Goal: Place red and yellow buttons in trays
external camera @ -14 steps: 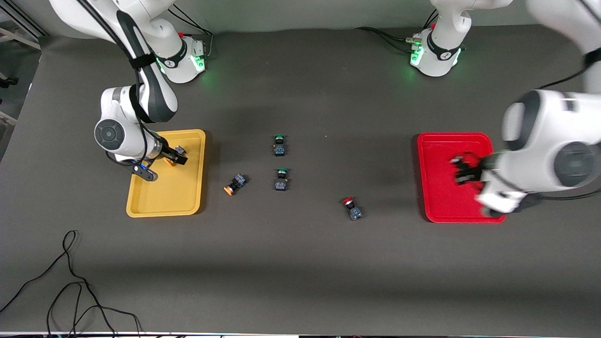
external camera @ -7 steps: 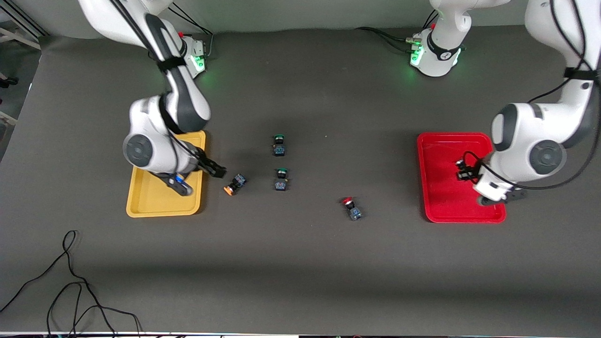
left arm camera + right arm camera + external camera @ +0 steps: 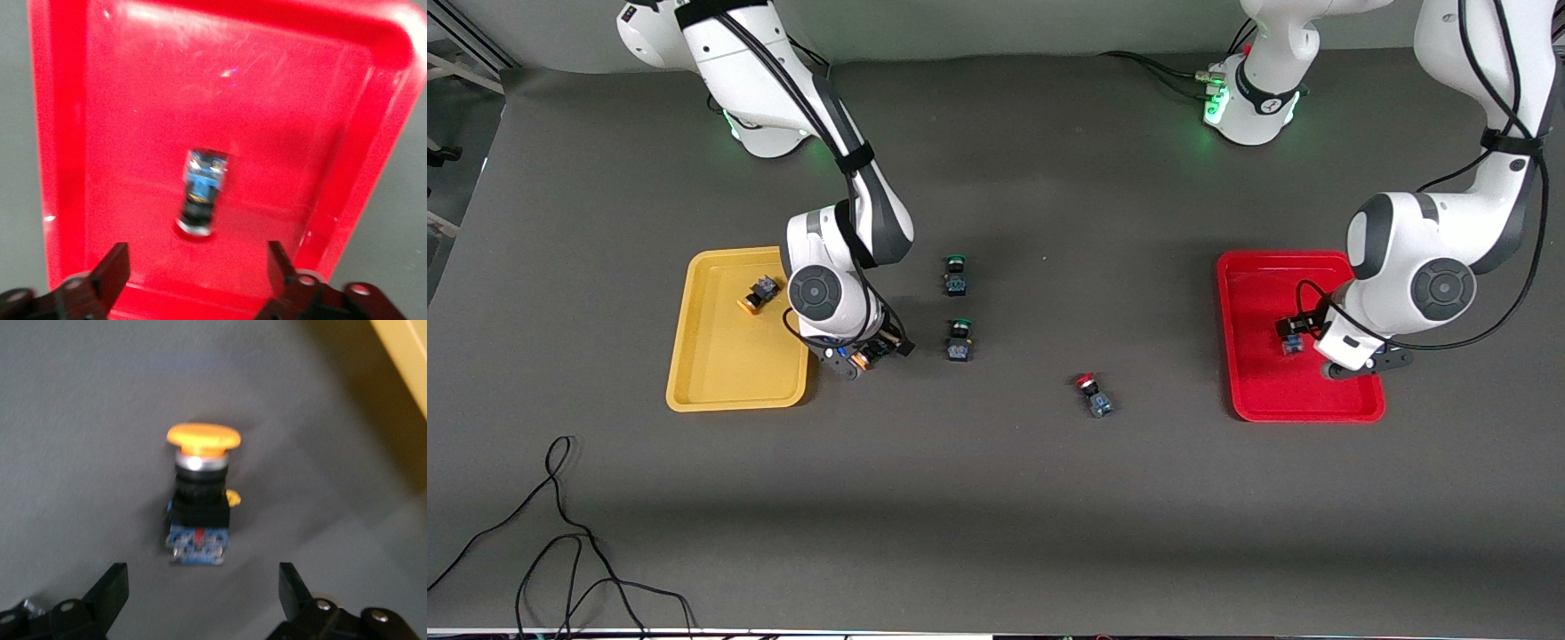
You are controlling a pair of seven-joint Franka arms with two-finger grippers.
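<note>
My right gripper needs to go about 2 cm across toward the yellow button's body and about 1 cm down before it closes on the yellow button's black body [image 3: 860, 361], because the button's body is ahead of both fingers.
The yellow tray [image 3: 729, 364] holds one yellow-capped button [image 3: 758, 293]. My right gripper [image 3: 878, 347] is open, low over the second yellow button [image 3: 861, 358], which lies on the table beside that tray. In the right wrist view the button [image 3: 199, 500] lies just ahead of the open gripper [image 3: 203, 590]. The red tray [image 3: 1263, 293] holds one button [image 3: 1287, 345]. My left gripper [image 3: 1300, 331] is open over it. The left wrist view shows that button [image 3: 202, 193] lying free on the red tray [image 3: 133, 100], ahead of the open gripper [image 3: 197, 267]. A red-capped button [image 3: 1092, 395] lies on the table.
Two green-capped buttons [image 3: 955, 275] [image 3: 959, 340] lie mid-table, the nearer one close beside my right gripper. A loose black cable [image 3: 560, 533] lies near the front edge toward the right arm's end. A corner of the yellow tray [image 3: 407, 353] shows in the right wrist view.
My right gripper let go of a yellow button in the yellow tray and moved over the second yellow button. My left gripper let go of a button in the red tray.
</note>
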